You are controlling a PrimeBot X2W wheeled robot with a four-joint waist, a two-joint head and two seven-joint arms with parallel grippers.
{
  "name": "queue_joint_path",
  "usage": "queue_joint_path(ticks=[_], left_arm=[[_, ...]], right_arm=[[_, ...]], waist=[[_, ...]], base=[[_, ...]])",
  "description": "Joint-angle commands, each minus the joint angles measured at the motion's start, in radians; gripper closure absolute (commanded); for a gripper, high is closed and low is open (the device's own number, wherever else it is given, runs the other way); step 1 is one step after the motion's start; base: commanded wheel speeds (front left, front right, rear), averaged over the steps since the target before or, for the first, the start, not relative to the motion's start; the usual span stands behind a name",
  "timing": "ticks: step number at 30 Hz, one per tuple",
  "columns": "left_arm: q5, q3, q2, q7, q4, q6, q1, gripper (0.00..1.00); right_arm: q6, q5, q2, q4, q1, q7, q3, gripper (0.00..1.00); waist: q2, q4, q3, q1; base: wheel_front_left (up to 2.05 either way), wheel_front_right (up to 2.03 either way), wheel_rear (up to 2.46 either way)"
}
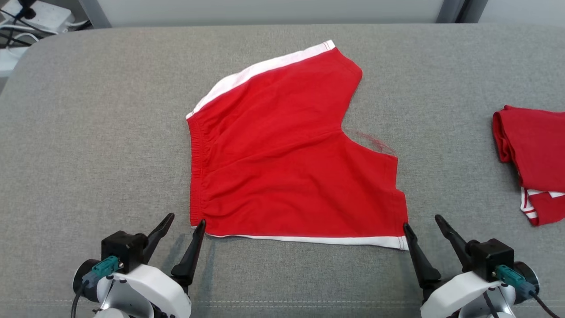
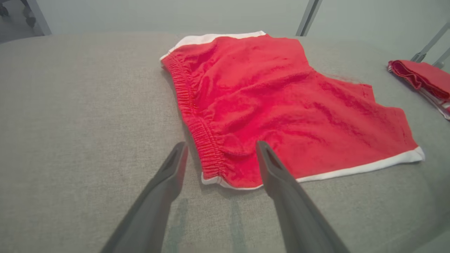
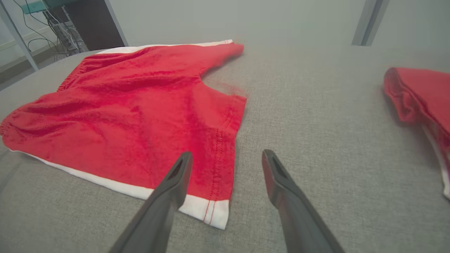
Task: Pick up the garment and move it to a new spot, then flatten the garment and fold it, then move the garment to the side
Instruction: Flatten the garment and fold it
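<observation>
The red body of the shorts [image 1: 302, 177] is lying spread flat, so my left gripper will next grab the shorts by their gathered waistband corner [image 1: 198, 218], where the edge of the waistband puffs up.
The garment [image 1: 282, 154], a pair of red shorts with white side stripes, lies spread flat in the middle of the grey surface, waistband to the left. My left gripper [image 1: 185, 221] is open at the near waistband corner [image 2: 214, 175], one finger over the cloth and one beside it. At the near leg-hem corner [image 3: 214, 211], my right gripper [image 1: 421, 223] is open too, its left finger over the white stripe. Nothing is held by either.
A second red garment [image 1: 532, 154], folded, lies at the right edge of the grey padded surface [image 1: 88, 154]. Cables and a power strip [image 1: 39, 17] sit beyond the far left corner. Bare fabric stretches left of the shorts and between the two garments.
</observation>
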Motion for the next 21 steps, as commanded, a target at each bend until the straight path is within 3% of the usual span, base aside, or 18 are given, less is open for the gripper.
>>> queue_joint_path(ticks=[1,13,14,15,17,18,20,21], left_arm=[[-0.012,0.031,0.015,0.008,0.003,-0.015,-0.058,0.00],[-0.071,0.024,0.003,0.019,0.180,-0.078,-0.133,0.00],[-0.076,0.021,0.003,0.024,0.190,-0.084,-0.136,0.05],[-0.082,0.020,0.003,0.025,0.197,-0.088,-0.140,0.29],[-0.089,0.013,0.004,0.027,0.208,-0.099,-0.148,0.90],[-0.092,0.011,0.003,0.025,0.211,-0.103,-0.152,1.00],[-0.096,0.003,0.005,0.030,0.222,-0.109,-0.156,1.00],[-0.098,0.000,0.005,0.031,0.226,-0.111,-0.158,1.00]], right_arm=[[-0.003,0.010,-0.013,-0.003,-0.034,-0.003,0.032,0.00],[-0.003,0.050,-0.014,0.130,-0.097,0.001,0.109,0.00],[-0.003,0.053,-0.014,0.139,-0.102,0.001,0.114,0.00],[-0.003,0.056,-0.013,0.147,-0.108,0.003,0.121,0.00],[-0.003,0.062,-0.014,0.164,-0.119,0.006,0.132,0.00],[-0.003,0.065,-0.013,0.172,-0.124,0.007,0.139,0.23],[-0.003,0.070,-0.013,0.186,-0.134,0.009,0.149,0.97],[-0.003,0.074,-0.013,0.194,-0.137,0.013,0.155,1.00]], waist=[[0.0000,-0.001,0.036,-0.0001],[0.0000,-0.009,0.104,-0.0001],[0.0000,-0.010,0.105,-0.0001],[0.0000,-0.011,0.107,-0.0001],[0.0000,-0.013,0.110,-0.0001],[0.0000,-0.013,0.111,-0.0001],[0.0000,-0.014,0.111,-0.0001],[0.0000,-0.013,0.110,-0.0001]], base=[[0.00,0.00,0.00],[0.00,0.00,0.00],[0.00,0.00,0.00],[0.00,0.00,0.00],[0.00,0.00,0.00],[0.00,0.00,0.00],[0.00,0.00,0.00],[0.00,0.00,0.00]])
